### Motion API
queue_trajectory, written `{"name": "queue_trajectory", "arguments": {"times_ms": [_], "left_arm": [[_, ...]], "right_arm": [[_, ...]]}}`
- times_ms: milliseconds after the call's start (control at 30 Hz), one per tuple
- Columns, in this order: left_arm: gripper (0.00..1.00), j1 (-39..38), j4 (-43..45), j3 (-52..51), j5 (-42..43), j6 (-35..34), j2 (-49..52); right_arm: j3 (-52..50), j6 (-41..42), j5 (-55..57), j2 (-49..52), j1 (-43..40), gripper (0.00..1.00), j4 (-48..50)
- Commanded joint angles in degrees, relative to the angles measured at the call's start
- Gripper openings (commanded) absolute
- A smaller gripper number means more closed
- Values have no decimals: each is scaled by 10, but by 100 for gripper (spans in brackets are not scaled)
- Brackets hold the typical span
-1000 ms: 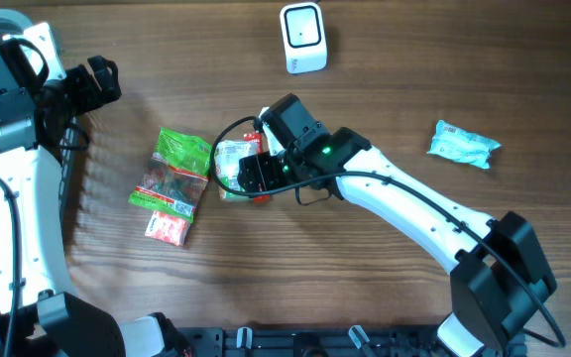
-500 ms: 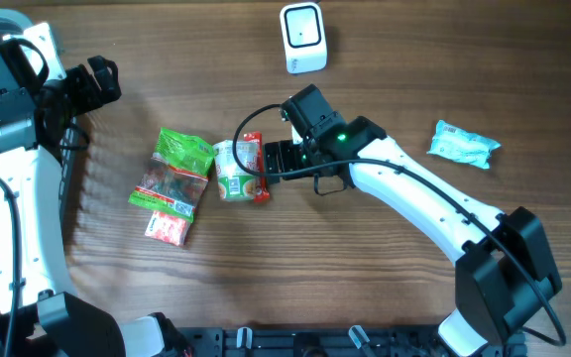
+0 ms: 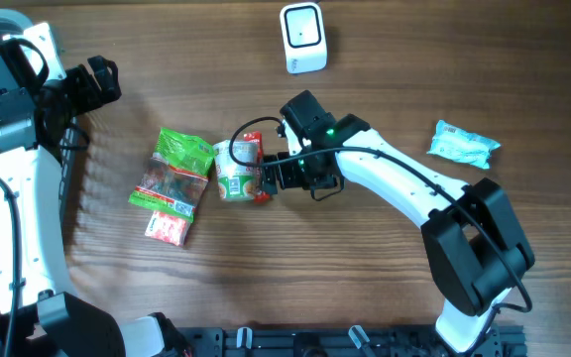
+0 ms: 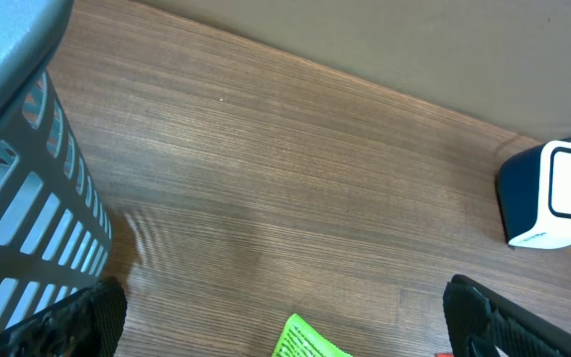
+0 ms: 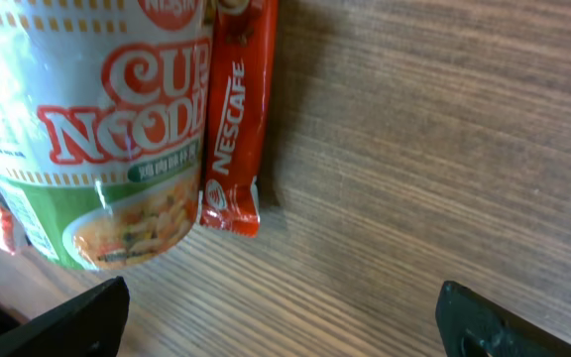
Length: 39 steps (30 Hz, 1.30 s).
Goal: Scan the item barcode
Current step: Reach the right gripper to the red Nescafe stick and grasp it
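I should next grab the red Nescafe sachet by its near end (image 3: 262, 194) (image 5: 232, 198) with my right gripper, so the rest stays uncovered to scan the barcode.
The items lie mid-table: a Cup Noodles cup (image 3: 232, 171) on its side, a red Nescafe sachet (image 3: 255, 159) against it, and a green snack packet (image 3: 178, 167) to the left. The white barcode scanner (image 3: 303, 38) stands at the far edge. My right gripper (image 3: 278, 173) is open just right of the sachet, holding nothing. In the right wrist view the cup (image 5: 117, 129) and sachet (image 5: 238, 109) lie ahead of the right gripper (image 5: 281, 322), with bare wood between its fingers. My left gripper (image 3: 92, 84) is open at the far left, and the left wrist view shows the left gripper (image 4: 285, 317) over bare table.
A teal packet (image 3: 462, 145) lies at the right. A small red and white packet (image 3: 167, 228) sits below the green one. A dark slatted basket (image 4: 18, 198) stands at the left edge. The scanner (image 4: 553, 193) and a corner of the green packet (image 4: 305, 340) show in the left wrist view.
My right gripper was over the cup and has drawn back to the right, open, leaving the cup and sachet lying on the table. The left arm has not moved.
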Motion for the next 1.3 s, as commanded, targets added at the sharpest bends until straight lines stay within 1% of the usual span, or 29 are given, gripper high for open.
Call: {"name": "queue_trajectory", "arguments": {"times_ms": [0,100,233,333,400,433,500,567,600,633,667,700,767,800,867,900,933,967,1000,1033,1100,1133,1267], "left_arm": [[100,3,2,7,7,3,0],[100,3,2,7,7,3,0],[100,3,2,7,7,3,0],[100,3,2,7,7,3,0],[100,3,2,7,7,3,0],[100,3,2,7,7,3,0],[100,3,2,7,7,3,0],[100,3,2,7,7,3,0],[100,3,2,7,7,3,0],[100,3,2,7,7,3,0],[100,3,2,7,7,3,0],[100,3,2,7,7,3,0],[100,3,2,7,7,3,0],[100,3,2,7,7,3,0],[100,3,2,7,7,3,0],[100,3,2,7,7,3,0],[100,3,2,7,7,3,0],[100,3,2,7,7,3,0],[100,3,2,7,7,3,0],[100,3,2,7,7,3,0],[100,3,2,7,7,3,0],[100,3,2,7,7,3,0],[100,3,2,7,7,3,0]], "right_arm": [[-6,-1,-19,9,-1,96,-5],[-6,0,-19,9,0,96,-3],[-6,0,-21,9,16,91,9],[-6,0,-21,9,37,89,50],[-6,0,-21,9,60,86,86],[-6,0,-21,9,78,85,110],[-6,0,-25,9,88,86,125],[-6,-8,-80,9,89,87,158],[-6,-25,-123,9,90,87,181],[-6,-41,-164,9,90,90,203],[-6,-56,-171,9,89,91,207],[-5,-90,-171,7,85,91,191],[-4,-117,-169,-24,55,80,150],[-4,-120,-164,-45,39,78,137],[-4,-98,-120,-76,12,76,122],[-4,-66,-63,-79,3,70,107],[-6,-43,-6,-76,2,65,91],[-9,-26,38,-68,9,62,80],[-9,-20,59,-57,17,60,81],[-9,8,88,-37,31,59,84],[-9,16,97,0,49,57,98],[-9,16,98,28,66,52,106],[-9,17,113,49,71,32,108]]}}
